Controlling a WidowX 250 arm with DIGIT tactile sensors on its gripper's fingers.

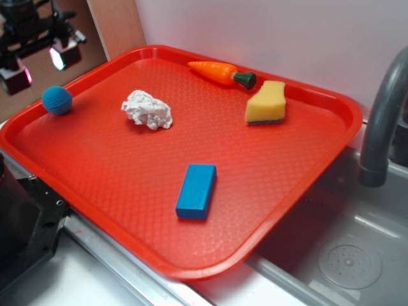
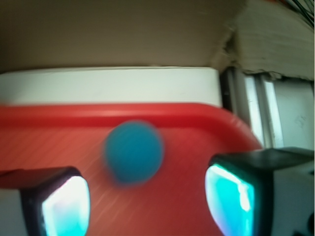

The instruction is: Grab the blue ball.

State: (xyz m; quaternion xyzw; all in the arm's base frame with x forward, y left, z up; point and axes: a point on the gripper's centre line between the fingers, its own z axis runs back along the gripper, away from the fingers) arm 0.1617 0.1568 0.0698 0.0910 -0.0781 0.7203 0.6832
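My gripper picks up the blue ball [image 1: 57, 100] by its round sides next, to lift it off the red tray.
The blue ball [image 1: 57, 100] is a small round teal ball lying near the far left rim of the red tray [image 1: 274, 210]. In the wrist view the blue ball [image 2: 134, 152] looks blurred and sits just ahead of the gap between the fingers. My gripper [image 1: 39, 65] hovers above and slightly behind the ball, open, with nothing between its glowing pads [image 2: 66, 206]. In the wrist view the gripper [image 2: 147, 201] straddles bare tray [image 2: 59, 123] surface.
On the tray lie a crumpled white paper wad [image 1: 147, 109], an orange carrot [image 1: 221, 72], a yellow sponge [image 1: 266, 102] and a flat blue block [image 1: 196, 190]. A grey faucet [image 1: 382, 115] and sink [image 1: 344, 255] stand to the right. A cardboard wall [image 1: 115, 25] rises behind the tray's left corner.
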